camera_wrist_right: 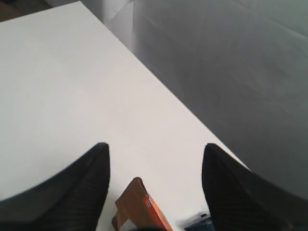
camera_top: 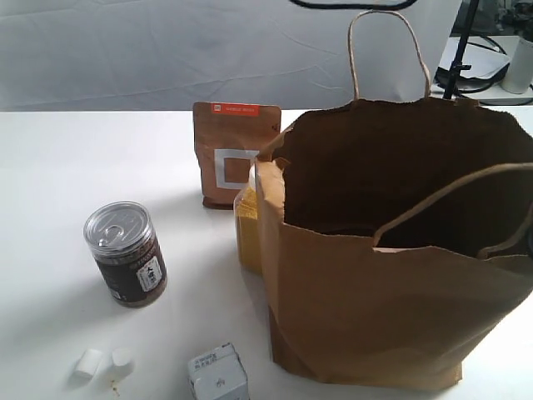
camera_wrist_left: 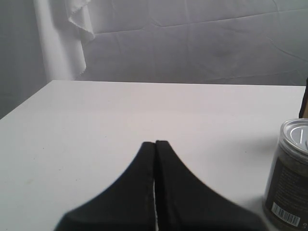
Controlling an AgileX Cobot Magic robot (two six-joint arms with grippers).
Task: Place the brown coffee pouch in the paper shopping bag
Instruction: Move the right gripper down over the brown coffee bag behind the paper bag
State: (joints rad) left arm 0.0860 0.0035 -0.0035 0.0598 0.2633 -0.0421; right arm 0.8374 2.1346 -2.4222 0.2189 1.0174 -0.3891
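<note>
My right gripper is going to grab the brown coffee pouch (camera_top: 236,153) next by its orange-red top strip (camera_top: 236,109). Then it will put the pouch into the paper shopping bag.
The brown coffee pouch (camera_top: 236,153) stands upright on the white table, its orange-red strip on top and grey square facing front, just left of the paper shopping bag (camera_top: 391,275). The bag stands open with its back loop handle up and its front one drooping over the rim. No gripper shows in the exterior view. In the right wrist view my right gripper (camera_wrist_right: 156,149) is open high above the table, and the pouch's top corner (camera_wrist_right: 139,202) lies below, between the two fingers. My left gripper (camera_wrist_left: 155,143) is shut with nothing in it, low over the table.
A dark jar with a silver pull-tab lid (camera_top: 125,254) stands at the left, also seen as the jar (camera_wrist_left: 288,180) beside the left gripper. A yellow object (camera_top: 248,229) hides behind the bag's left wall. Two white marshmallow-like pieces (camera_top: 104,363) and a small white box (camera_top: 218,375) lie near the front edge.
</note>
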